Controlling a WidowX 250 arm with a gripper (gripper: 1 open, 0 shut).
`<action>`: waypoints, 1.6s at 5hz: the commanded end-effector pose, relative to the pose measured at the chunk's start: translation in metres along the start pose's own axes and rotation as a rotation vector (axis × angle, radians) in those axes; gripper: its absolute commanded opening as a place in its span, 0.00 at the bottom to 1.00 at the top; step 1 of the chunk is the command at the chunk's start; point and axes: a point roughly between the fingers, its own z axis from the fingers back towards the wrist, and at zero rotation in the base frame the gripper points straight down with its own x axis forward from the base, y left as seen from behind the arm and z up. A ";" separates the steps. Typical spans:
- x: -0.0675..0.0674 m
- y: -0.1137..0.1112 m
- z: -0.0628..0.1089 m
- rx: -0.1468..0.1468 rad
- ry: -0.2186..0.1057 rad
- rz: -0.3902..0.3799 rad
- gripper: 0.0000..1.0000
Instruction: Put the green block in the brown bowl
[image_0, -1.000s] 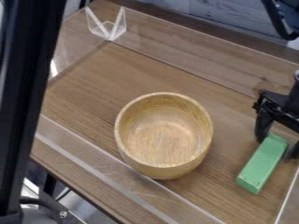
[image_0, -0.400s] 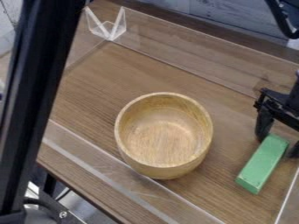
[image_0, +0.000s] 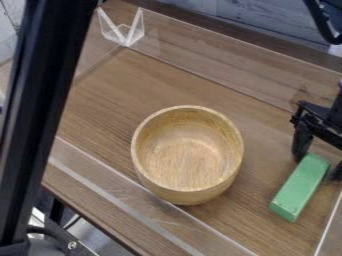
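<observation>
I should close my gripper now: my gripper's fingers reach down beside the far end of the green block, so they would hold the block.
The green block (image_0: 301, 189) lies flat on the wooden table at the lower right, its long side running toward the front. Right over its far end hangs my black gripper (image_0: 317, 146), open, its fingers pointing down, one on each side of the block's top end; I cannot tell whether they touch it. The brown bowl (image_0: 189, 153) stands upright and empty in the middle of the table, a short way left of the block.
A clear plastic wall (image_0: 134, 190) edges the table along the front and left. A small transparent folded piece (image_0: 120, 27) stands at the far left corner. A dark pole (image_0: 34, 110) crosses the left foreground.
The dark pole in the left foreground has shifted slightly. Gripper, block and bowl stay where they were.
</observation>
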 end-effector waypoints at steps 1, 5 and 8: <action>-0.001 0.003 0.006 0.014 0.010 0.012 1.00; -0.013 0.015 0.015 0.010 0.064 0.018 0.00; -0.023 0.027 0.035 -0.022 0.094 0.065 0.00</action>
